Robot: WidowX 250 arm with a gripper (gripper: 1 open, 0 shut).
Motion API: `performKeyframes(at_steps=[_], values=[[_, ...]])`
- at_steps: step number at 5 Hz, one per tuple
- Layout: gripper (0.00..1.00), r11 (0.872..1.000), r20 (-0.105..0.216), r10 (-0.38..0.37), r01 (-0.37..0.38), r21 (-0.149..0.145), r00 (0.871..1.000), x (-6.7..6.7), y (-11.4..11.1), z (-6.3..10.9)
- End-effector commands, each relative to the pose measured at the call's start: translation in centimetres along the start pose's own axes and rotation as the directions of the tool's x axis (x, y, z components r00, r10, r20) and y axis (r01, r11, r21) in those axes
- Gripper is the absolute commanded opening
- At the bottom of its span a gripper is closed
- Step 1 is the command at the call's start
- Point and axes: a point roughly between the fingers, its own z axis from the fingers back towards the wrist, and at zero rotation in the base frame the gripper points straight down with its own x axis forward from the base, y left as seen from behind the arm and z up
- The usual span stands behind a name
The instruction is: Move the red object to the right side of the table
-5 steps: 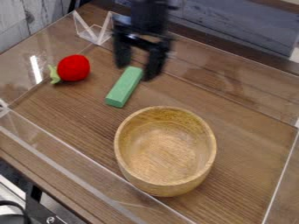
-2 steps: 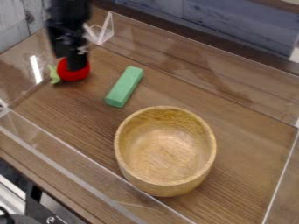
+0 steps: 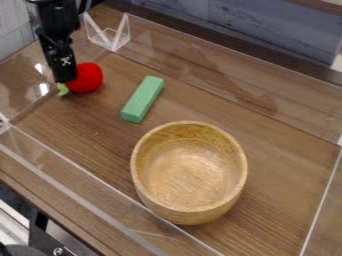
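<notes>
Both fingers are by the green leaf, so my gripper should move toward the fruit's round middle [image 3: 87, 77] before closing.
The red object [image 3: 90, 77], a small round toy fruit with a green leaf at its lower left, lies at the far left of the wood-grain table [image 3: 254, 100]. My black gripper [image 3: 58, 70] points down from the top left corner. It stands open just over the fruit's left edge and hides a little of it. Whether a finger touches the fruit I cannot tell. Nothing is held.
A green rectangular block [image 3: 143, 98] lies just right of the fruit. A large wooden bowl [image 3: 190, 129] stands in the front middle. Low clear acrylic walls [image 3: 40, 152] edge the table, and a clear folded piece [image 3: 115, 36] stands at the back left.
The gripper has swung left from above the green block to the fruit's left side, come lower, and rolled at the wrist. The fruit, block and bowl have not moved.
</notes>
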Motion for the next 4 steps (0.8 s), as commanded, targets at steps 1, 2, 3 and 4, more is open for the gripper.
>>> performKeyframes(at_steps=[1,2,3,4], values=[[1.0,0.999,0.044,-0.013,0.011,0.044,0.999,0.8,1.6,1.5],[1.0,0.999,0.054,-0.038,0.037,0.035,0.998,1.4,1.9,1.1],[1.0,0.999,0.058,-0.024,0.023,0.025,0.998,1.3,1.7,0.7],[1.0,1.0,0.061,-0.005,0.004,0.013,0.998,1.2,1.4,0.3]])
